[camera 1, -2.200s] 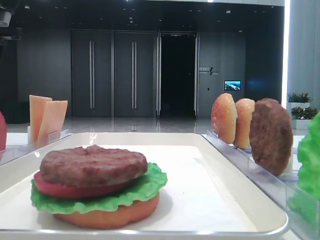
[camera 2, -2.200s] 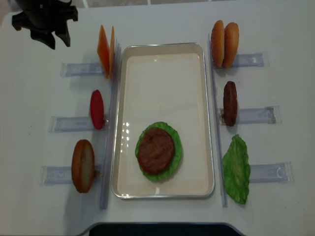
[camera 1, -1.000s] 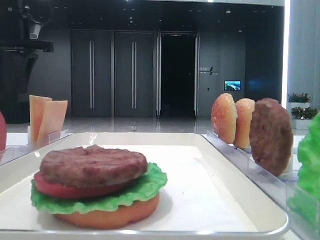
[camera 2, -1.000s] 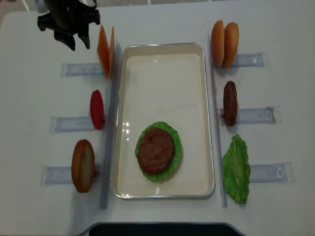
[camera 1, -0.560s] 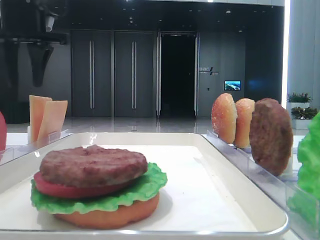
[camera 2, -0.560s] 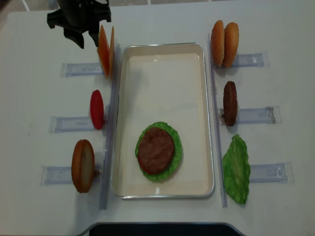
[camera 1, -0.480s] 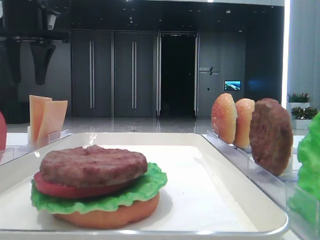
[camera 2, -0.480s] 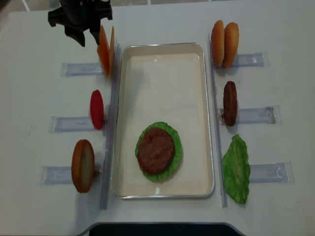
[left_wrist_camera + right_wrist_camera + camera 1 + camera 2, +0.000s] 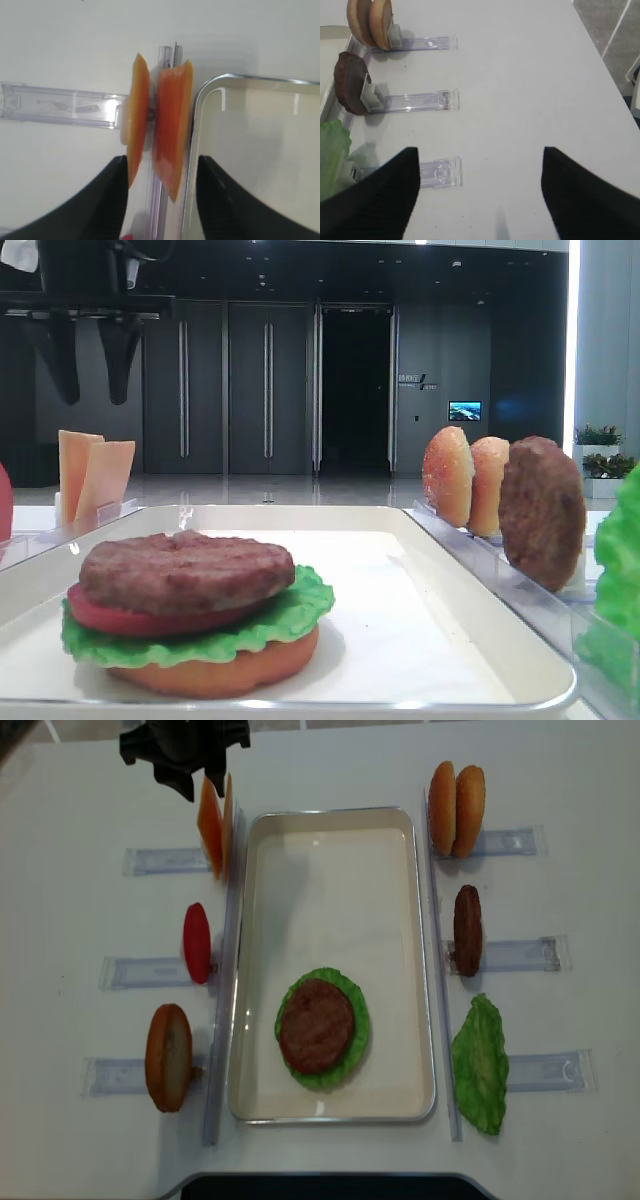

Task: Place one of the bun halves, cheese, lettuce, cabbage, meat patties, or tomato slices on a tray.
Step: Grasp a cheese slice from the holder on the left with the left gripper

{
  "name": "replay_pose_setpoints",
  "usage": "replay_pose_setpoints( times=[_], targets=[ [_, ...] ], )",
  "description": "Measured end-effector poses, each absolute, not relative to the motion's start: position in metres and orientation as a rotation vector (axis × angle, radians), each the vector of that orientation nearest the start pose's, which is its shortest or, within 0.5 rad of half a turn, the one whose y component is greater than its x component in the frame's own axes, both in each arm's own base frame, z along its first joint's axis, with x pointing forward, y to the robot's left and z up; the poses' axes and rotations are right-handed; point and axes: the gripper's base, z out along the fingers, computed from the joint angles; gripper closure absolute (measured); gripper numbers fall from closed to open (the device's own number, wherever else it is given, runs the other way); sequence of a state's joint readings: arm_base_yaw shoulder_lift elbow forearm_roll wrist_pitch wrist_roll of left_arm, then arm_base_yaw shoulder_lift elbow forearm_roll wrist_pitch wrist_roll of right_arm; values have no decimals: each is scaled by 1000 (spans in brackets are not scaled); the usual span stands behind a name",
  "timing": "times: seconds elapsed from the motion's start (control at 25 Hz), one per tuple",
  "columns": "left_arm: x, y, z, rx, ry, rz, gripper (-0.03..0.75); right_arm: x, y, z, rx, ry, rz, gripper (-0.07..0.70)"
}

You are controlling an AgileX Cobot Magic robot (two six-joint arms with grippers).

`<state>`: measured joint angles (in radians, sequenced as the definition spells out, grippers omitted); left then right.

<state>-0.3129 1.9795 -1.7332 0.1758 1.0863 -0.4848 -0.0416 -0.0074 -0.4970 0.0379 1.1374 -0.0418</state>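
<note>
My left gripper pinches the cheese slice by its upper edge next, to place it on the tray, since the clear rack closes around the slice's foot.
Two orange cheese slices (image 9: 212,825) stand on edge in a clear rack left of the white tray (image 9: 432,970). My left gripper (image 9: 200,785) hangs open just above them. In the left wrist view the left gripper (image 9: 160,200) has a dark finger on either side of both cheese slices (image 9: 170,130), touching neither. On the tray lies a stack of bun half, lettuce, tomato slice and meat patty (image 9: 185,570). My right gripper (image 9: 480,192) is open and empty over bare table.
Racks left of the tray hold a tomato slice (image 9: 197,942) and a bun half (image 9: 168,1057). Racks on the right hold two bun halves (image 9: 456,810), a meat patty (image 9: 467,930) and lettuce (image 9: 481,1063). The tray's far half is bare.
My left gripper has moved right from the table's far left corner to above the cheese slices, staying open. The food has not moved.
</note>
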Motion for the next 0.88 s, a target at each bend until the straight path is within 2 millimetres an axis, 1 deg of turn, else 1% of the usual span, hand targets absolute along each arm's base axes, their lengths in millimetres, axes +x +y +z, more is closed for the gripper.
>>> replay_pose_setpoints(
  times=[0.48,0.76,0.88],
  targets=[
    [414,-120,264,-192,2744,15,371,-9,4,270,-4,2116,-4,117],
    [412,-127,265,-186,2739,16,371,-9,4,270,-4,2116,-4,117],
    [412,-128,265,-189,2738,16,371,-9,4,270,-4,2116,-4,117]
  ],
)
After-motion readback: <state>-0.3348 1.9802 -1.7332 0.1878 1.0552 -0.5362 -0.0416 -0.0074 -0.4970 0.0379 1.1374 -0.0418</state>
